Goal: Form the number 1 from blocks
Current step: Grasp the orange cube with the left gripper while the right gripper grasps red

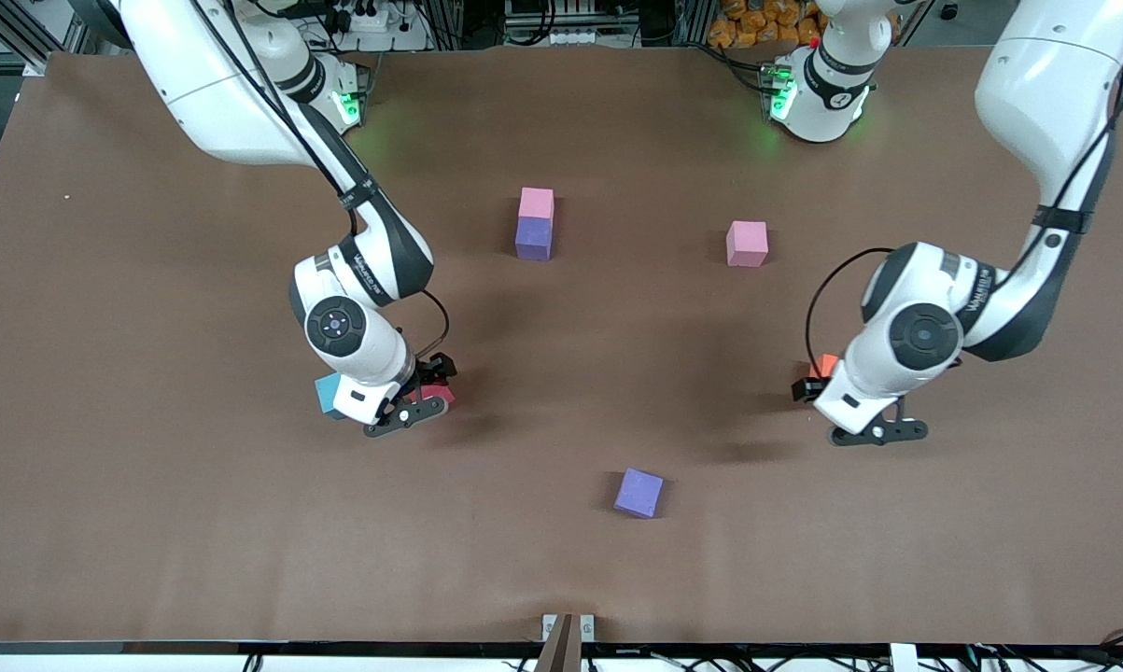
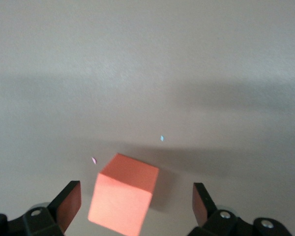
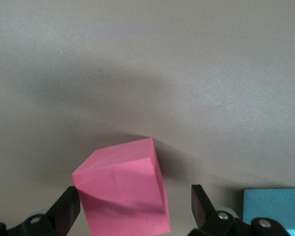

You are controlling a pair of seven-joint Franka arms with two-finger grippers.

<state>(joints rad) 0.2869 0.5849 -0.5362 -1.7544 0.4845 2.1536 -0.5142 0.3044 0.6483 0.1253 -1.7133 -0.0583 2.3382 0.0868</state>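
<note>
The red block has my right gripper's fingers on either side of it in the right wrist view, so my right gripper needs to close on it.
My left gripper (image 1: 846,409) is open around an orange block (image 2: 123,194), one finger (image 2: 69,205) on each side and neither touching it. In the front view this orange block (image 1: 827,364) peeks out from under the hand. My right gripper (image 1: 421,397) is open too, straddling a red block (image 1: 436,395) that looks deep pink in the right wrist view (image 3: 123,196), with the block up against the left finger and a gap only at the right one. A light blue block (image 1: 327,393) lies just beside that hand. Mid-table, a pink block (image 1: 536,203) touches a purple block (image 1: 533,238).
A single pink block (image 1: 747,244) lies toward the left arm's end of the table. A lone purple block (image 1: 638,492) sits nearer to the front camera, between the two hands. The brown table (image 1: 150,523) is bare around them.
</note>
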